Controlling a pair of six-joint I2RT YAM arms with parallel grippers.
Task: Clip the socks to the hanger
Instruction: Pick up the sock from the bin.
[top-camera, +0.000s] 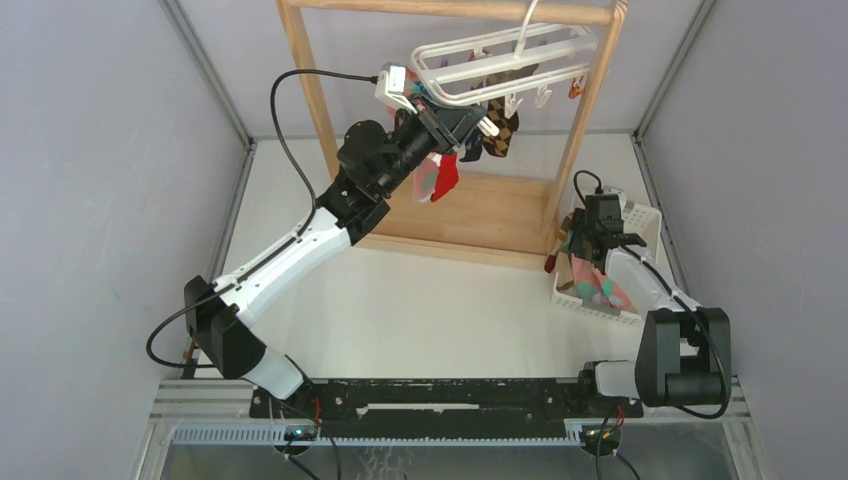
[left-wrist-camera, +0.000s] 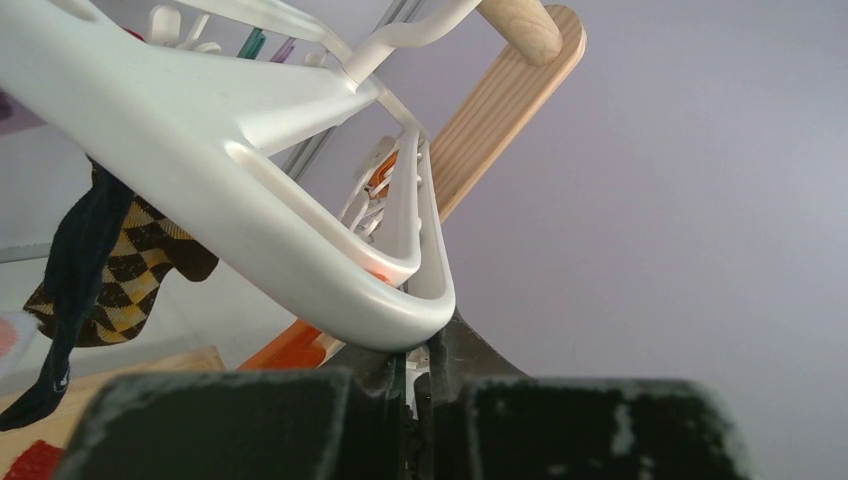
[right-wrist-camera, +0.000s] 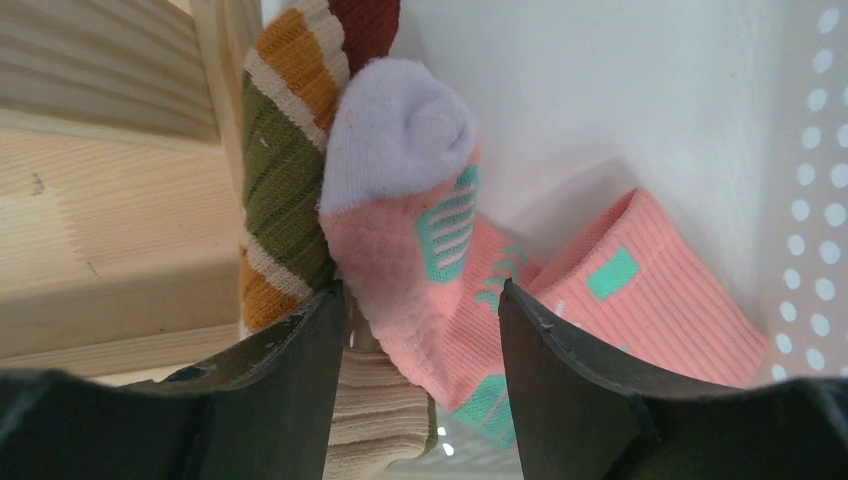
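Note:
I should grip the pink sock just below its white end with my right gripper next. That white end then stays free to clip to the hanger.
The white hanger hangs from the wooden rack's top bar. My left gripper is raised to its near left corner. In the left wrist view the hanger corner sits right above the left gripper, whose jaws are shut on a small white clip. A dark sock and a brown checked sock hang from it. My right gripper is down in the basket, open, with a pink sock between its fingers and a striped sock beside it.
The tall wooden rack stands at the back middle, its base board on the table. The white basket with more socks sits at the right, against the rack's right post. An orange clip hangs by the left gripper.

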